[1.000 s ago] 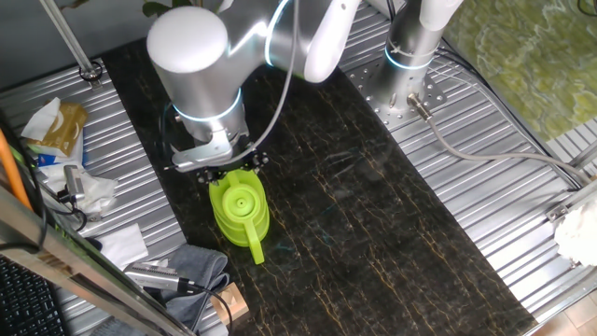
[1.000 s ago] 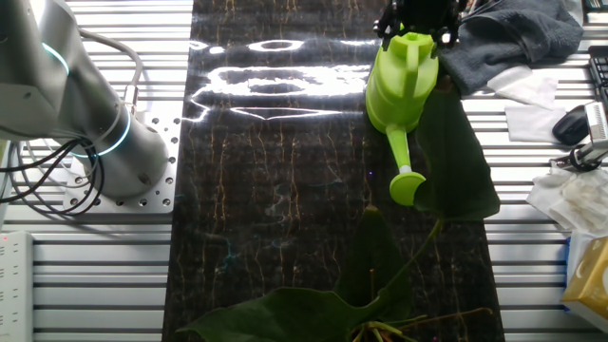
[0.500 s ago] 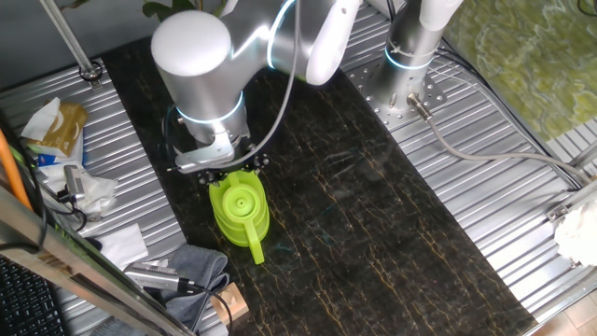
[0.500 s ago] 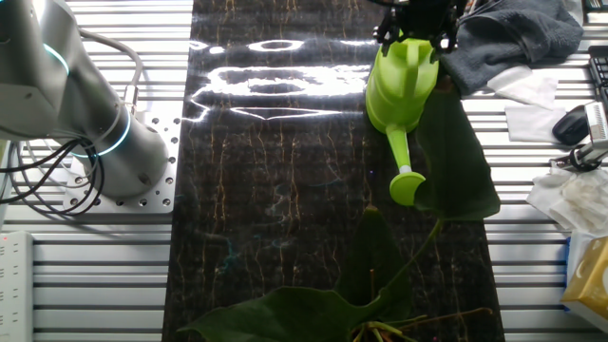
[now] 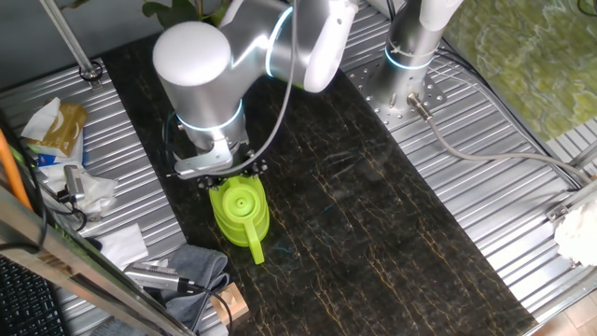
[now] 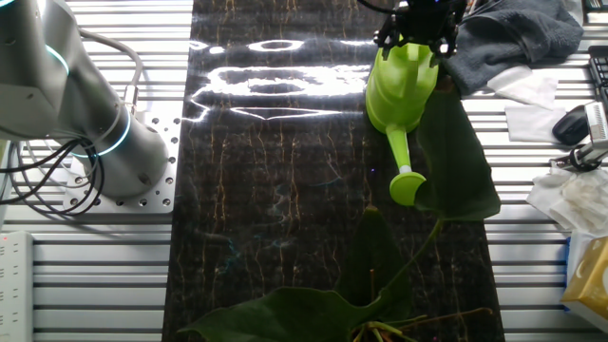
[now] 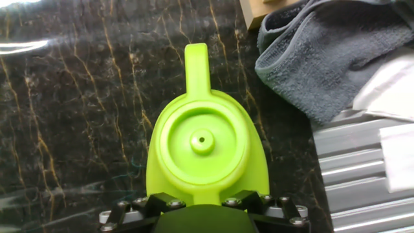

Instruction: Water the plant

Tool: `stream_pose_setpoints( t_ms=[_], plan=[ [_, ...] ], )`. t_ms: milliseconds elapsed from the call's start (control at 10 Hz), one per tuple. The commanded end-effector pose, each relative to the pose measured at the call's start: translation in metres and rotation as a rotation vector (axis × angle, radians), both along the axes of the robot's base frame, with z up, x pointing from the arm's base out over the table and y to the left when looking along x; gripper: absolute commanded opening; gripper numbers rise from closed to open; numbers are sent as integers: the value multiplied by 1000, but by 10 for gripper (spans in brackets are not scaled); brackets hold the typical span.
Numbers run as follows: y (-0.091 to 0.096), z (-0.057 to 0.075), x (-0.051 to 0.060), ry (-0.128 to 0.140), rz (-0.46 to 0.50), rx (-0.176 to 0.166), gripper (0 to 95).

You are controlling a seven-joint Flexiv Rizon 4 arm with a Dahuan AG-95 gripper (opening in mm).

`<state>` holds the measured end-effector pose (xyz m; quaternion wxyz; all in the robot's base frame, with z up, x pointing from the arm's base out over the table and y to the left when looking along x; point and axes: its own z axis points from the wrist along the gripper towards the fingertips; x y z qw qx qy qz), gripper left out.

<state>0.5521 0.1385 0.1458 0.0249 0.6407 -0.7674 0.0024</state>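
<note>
The spout should stay free to pour onto the plant. My gripper should next grab the watering can by its upper edge, on the side opposite the handle.
A lime-green watering can stands upright on the dark marble mat, spout toward the plant. It also shows in the other fixed view and the hand view. My gripper is low over the can's spout side, its black fingers standing on either side of the handle, open. It shows in both fixed views. The plant's broad dark green leaves lie beside the spout; more leaves lie at the near edge. Its pot is out of view.
A grey cloth lies right of the can, also seen in one fixed view. A wooden block sits past it. Bags and clutter crowd the ribbed table's side. The arm's base stands at the far side.
My gripper has lowered slightly onto the can's handle. The can has not moved.
</note>
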Motion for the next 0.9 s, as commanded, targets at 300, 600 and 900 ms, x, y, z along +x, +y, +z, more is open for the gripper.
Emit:
stream_pose_setpoints(
  t_ms=[300,600,900],
  plan=[
    [5,-5,-1,-3,-11,0,760],
    [6,-5,-1,-7,-8,-3,760],
    [6,-5,-1,-24,-12,-4,570]
  ],
)
